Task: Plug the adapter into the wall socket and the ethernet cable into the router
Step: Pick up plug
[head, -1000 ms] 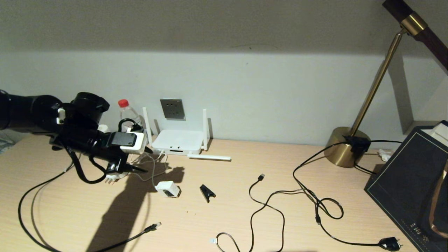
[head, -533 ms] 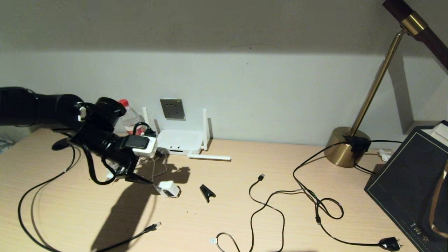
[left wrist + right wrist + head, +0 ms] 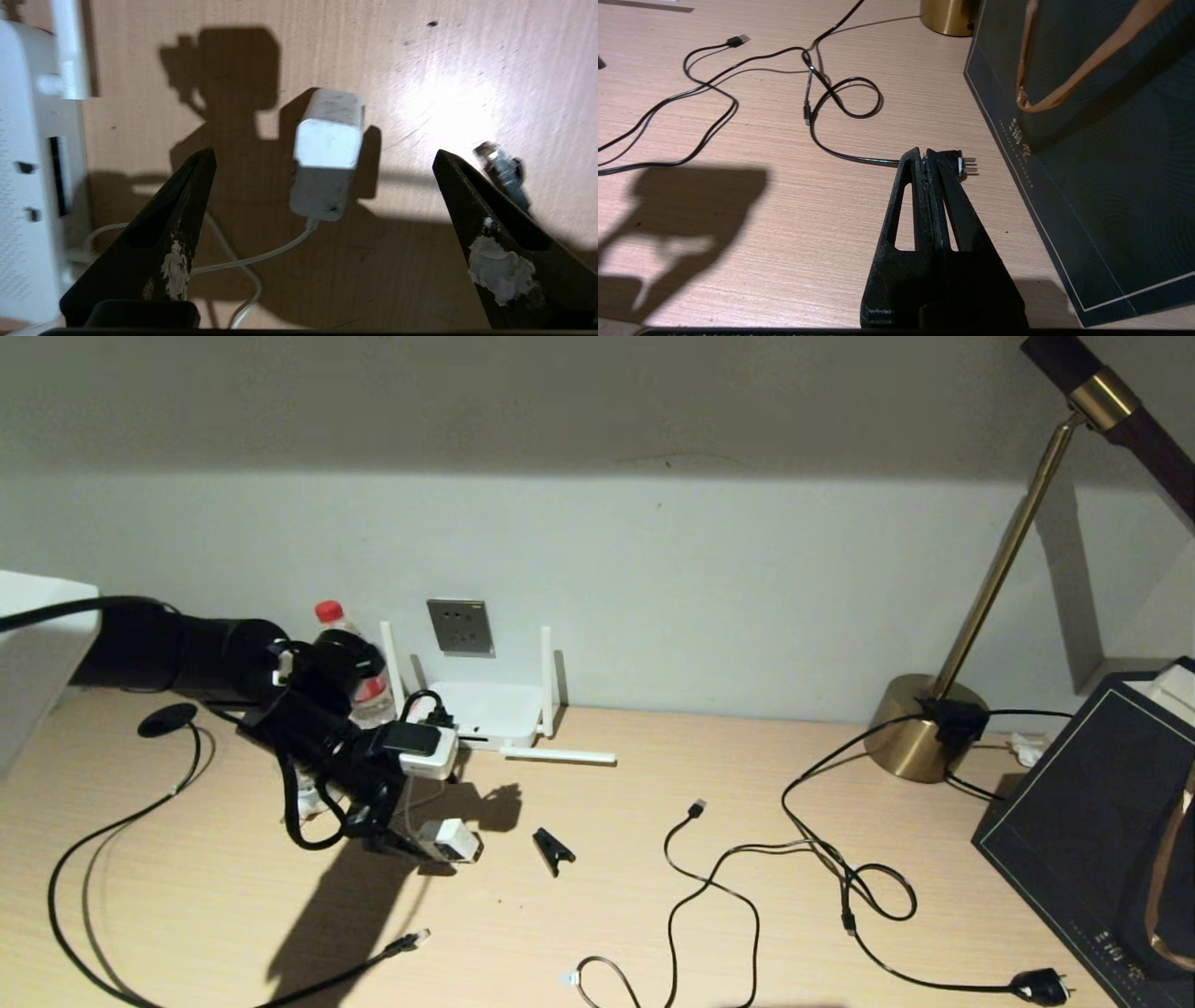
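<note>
I should move my left gripper down before I close it on the white adapter (image 3: 454,841) (image 3: 326,154), because its fingers stop above the adapter.
The adapter (image 3: 451,840) is a small white cube lying on the desk, its thin white cord trailing back toward the router (image 3: 481,709). My left gripper (image 3: 409,845) hangs open just left of and above it. In the left wrist view the adapter (image 3: 329,154) lies between and a little beyond the spread fingers (image 3: 187,224), untouched. The wall socket (image 3: 459,626) is on the wall behind the router. The ethernet cable's clear plug (image 3: 413,940) rests near the front edge, its disc end (image 3: 168,719) at far left. My right gripper (image 3: 923,151) is shut on nothing, low over the desk.
A black clip (image 3: 553,849) lies right of the adapter. A water bottle (image 3: 359,663) stands behind my left arm. A thin USB cable (image 3: 695,809), a lamp cord with plug (image 3: 1041,985), a brass lamp base (image 3: 924,728) and a dark gift bag (image 3: 1102,821) fill the right side.
My left arm has swung right and down across the desk, bringing the open gripper from beside the bottle to the adapter. Nothing else has moved.
</note>
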{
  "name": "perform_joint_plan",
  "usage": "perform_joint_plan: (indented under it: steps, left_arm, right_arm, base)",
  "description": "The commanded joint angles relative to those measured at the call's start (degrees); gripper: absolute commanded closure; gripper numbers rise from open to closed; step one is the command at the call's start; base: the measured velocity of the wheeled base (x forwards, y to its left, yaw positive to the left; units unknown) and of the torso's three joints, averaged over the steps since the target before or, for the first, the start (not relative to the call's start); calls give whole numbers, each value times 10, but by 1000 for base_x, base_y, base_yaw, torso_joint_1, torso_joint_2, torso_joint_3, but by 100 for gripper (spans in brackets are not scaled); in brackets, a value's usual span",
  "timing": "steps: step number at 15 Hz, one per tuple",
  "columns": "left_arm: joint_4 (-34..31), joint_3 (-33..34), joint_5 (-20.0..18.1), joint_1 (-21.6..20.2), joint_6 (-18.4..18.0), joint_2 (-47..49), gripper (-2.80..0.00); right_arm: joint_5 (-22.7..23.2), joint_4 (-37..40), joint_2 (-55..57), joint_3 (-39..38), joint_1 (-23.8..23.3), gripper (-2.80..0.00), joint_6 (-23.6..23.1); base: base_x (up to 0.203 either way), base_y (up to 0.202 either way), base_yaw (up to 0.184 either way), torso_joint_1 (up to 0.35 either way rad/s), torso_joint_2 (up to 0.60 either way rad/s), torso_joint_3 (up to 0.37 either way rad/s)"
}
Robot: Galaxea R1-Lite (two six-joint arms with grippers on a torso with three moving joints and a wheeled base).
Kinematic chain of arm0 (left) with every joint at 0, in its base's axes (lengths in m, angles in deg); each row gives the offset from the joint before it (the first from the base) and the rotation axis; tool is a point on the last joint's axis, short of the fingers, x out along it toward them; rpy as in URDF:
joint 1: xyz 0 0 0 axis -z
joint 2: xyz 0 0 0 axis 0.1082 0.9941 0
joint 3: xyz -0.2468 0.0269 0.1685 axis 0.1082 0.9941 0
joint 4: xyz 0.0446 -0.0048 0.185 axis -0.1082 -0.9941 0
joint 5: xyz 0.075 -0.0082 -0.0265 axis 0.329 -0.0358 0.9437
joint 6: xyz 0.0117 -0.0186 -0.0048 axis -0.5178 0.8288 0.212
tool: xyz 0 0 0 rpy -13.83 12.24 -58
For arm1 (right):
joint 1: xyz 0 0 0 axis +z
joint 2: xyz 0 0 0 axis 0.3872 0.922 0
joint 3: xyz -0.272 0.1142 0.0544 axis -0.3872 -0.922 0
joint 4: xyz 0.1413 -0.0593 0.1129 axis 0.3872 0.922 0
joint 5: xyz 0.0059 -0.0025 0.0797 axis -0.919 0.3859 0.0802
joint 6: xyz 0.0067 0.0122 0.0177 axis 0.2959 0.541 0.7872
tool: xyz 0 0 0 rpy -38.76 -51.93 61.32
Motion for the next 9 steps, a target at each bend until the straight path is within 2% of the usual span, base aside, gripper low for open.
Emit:
perform_joint_plan:
  steps: [1,9]
  left_arm:
    - [0,12,-2,3,9,10,-280]
    - [9,10,-1,3,10,43,-280]
  right_arm:
    - [0,0,1,0,0,0,0]
    - [0,0,1,0,0,0,0]
  base:
    - [0,0,0,0,0,0]
    - [0,0,0,0,0,0]
